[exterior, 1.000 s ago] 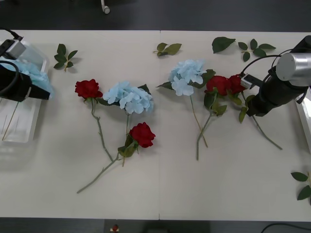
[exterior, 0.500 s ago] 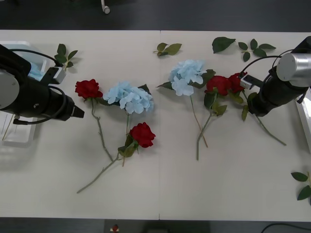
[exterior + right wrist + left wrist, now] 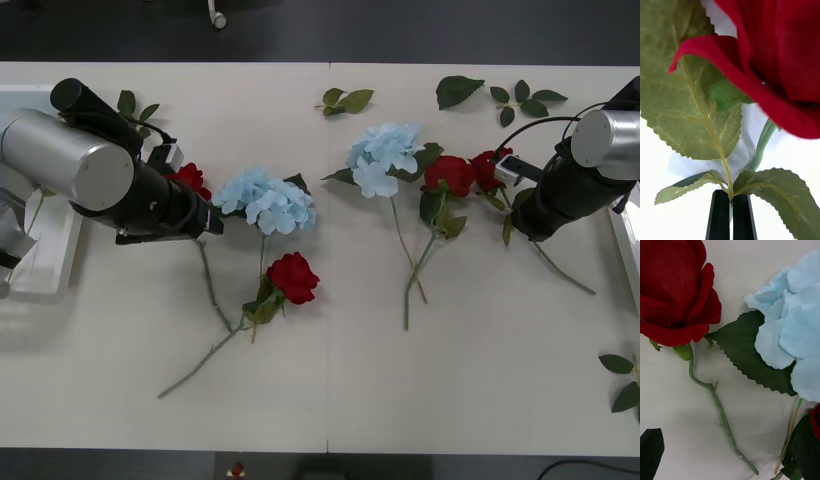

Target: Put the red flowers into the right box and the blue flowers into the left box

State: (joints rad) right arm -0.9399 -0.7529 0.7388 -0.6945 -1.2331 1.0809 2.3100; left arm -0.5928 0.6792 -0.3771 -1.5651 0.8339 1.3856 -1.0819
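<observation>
The rose's bloom spreads wide in soft, loose petals, so my left gripper will next grab the rose by its thin green stem.
Several red flowers lie on the table: one rose in the middle-left, another rose partly under my left arm, and a pair at the right. My right gripper is shut on the stem of the rightmost rose; its black fingers pinch the stem below the bloom. My left gripper hangs open over the left rose's stem, beside a blue flower. A second blue flower lies mid-table. The left box sits at the left edge, the right box at the right edge.
Loose green leaf sprigs lie along the far side of the table, and more at the near right corner. The near half of the table holds a red rose and some flower stems.
My left arm has swung from over the left box rightward to the left rose and blue flower. My right gripper has shifted slightly right with the rose stem.
</observation>
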